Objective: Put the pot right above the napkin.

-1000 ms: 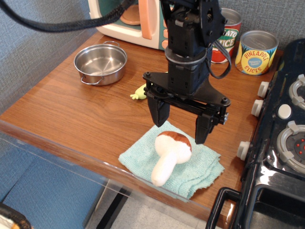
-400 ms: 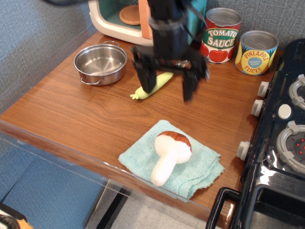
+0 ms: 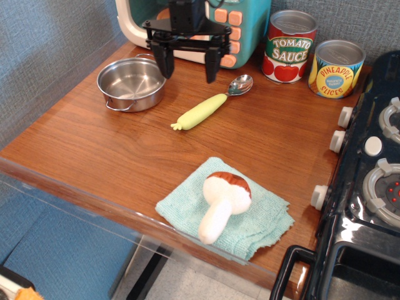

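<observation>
The gripper grabs the steel pot by its thin rim (image 3: 164, 82) next, to set the pot right above the napkin.
The shiny steel pot (image 3: 132, 84) with thin wire loop handles stands empty at the back left of the wooden counter. The teal-green napkin (image 3: 261, 225) lies at the counter's front edge with a plush mushroom (image 3: 223, 197) lying on it. My gripper (image 3: 189, 69) hangs open and empty at the back, just right of the pot's rim, fingers pointing down, holding nothing.
A spoon with a yellow-green handle (image 3: 210, 105) lies between pot and napkin. A toy microwave (image 3: 237, 31) stands behind the gripper. Tomato sauce can (image 3: 289, 47) and pineapple can (image 3: 337, 69) stand back right. A black stove (image 3: 369, 187) borders the right.
My gripper has moved from above the napkin and mushroom back and to the left, staying at the same height, ending beside the pot. It stayed open. The spoon is now uncovered. Nothing else moved.
</observation>
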Robot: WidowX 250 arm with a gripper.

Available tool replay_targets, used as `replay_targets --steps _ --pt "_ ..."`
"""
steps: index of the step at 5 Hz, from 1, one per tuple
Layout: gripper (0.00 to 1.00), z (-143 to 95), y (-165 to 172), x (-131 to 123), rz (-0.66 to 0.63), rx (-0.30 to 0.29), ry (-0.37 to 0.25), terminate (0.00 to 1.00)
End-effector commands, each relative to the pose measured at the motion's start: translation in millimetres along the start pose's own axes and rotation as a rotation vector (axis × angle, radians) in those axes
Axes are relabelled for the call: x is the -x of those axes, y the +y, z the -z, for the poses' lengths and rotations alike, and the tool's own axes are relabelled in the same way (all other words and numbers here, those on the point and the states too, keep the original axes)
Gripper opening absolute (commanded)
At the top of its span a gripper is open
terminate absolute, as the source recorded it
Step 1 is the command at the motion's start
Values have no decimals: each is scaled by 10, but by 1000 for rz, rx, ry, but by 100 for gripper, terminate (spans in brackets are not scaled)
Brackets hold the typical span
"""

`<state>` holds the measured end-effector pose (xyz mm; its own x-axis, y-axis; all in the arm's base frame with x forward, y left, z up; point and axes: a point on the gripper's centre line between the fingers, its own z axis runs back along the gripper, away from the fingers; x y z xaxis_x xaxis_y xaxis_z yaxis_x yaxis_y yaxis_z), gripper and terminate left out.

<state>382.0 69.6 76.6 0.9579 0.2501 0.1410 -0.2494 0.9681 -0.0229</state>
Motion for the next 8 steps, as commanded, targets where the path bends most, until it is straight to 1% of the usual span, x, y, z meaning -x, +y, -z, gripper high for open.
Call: replay_targets --steps 1,2,3,4,7,8 --pt "100 6 433 -327 -58 -81 -44 0" --pt "100 158 501 -342 -62 -110 -24 0" --pt "100 320 506 -322 -56 -128 15 0" --pt "0 352 488 -317 -57 -125 9 0" --pt "0 152 446 -275 -48 -117 -36 0" --pt "0 -169 314 -187 -31 -134 -65 0"
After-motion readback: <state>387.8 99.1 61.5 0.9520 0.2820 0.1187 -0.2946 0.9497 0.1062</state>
